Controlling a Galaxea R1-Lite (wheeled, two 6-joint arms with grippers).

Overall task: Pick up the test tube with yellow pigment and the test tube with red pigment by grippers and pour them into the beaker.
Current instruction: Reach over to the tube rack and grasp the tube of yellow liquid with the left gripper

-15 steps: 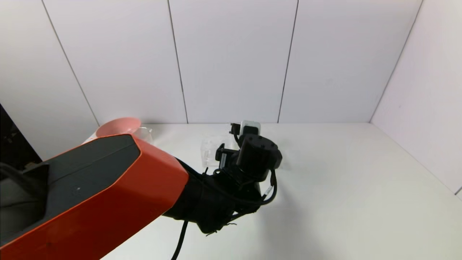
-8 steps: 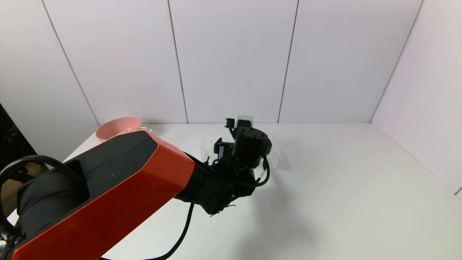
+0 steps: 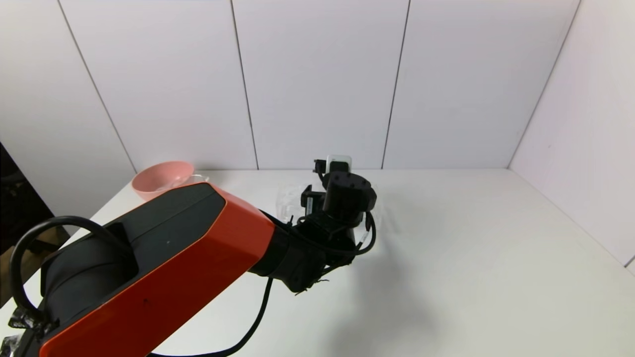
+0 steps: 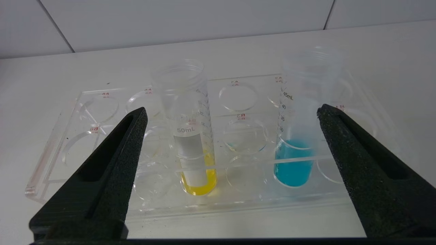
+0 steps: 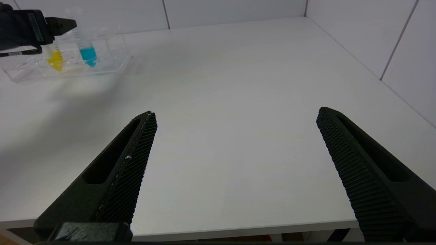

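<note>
The left gripper should next grab the yellow test tube just below its rim [image 4: 184, 100] to pour from it, because the rack's plate [image 4: 245, 162] is around the tube farther down.
The test tube with yellow pigment [image 4: 195, 136] stands upright in a clear rack [image 4: 68, 143], yellow liquid filling its tip. My left gripper [image 4: 231, 109] is open on the near side of the rack. Its fingers [image 4: 115, 160] are spread wide enough that both this tube and a blue-tipped tube [image 4: 295, 149] show between them, and they touch neither. The test tube with red pigment is out of view. Only a sliver of the beaker [image 3: 199, 175] shows, beside the pink bowl. My right gripper [image 5: 236, 111] hangs open and empty near the table's front edge.
A pink bowl [image 3: 161, 178] sits at the table's back left corner. My left arm [image 3: 198, 248] crosses the head view and hides most of the rack [image 3: 287, 198]. White walls close the table at the back and right.
My left arm has reached farther toward the rack, and its wrist now sits closer to the back wall. The gripper stays open. The tubes have not moved.
</note>
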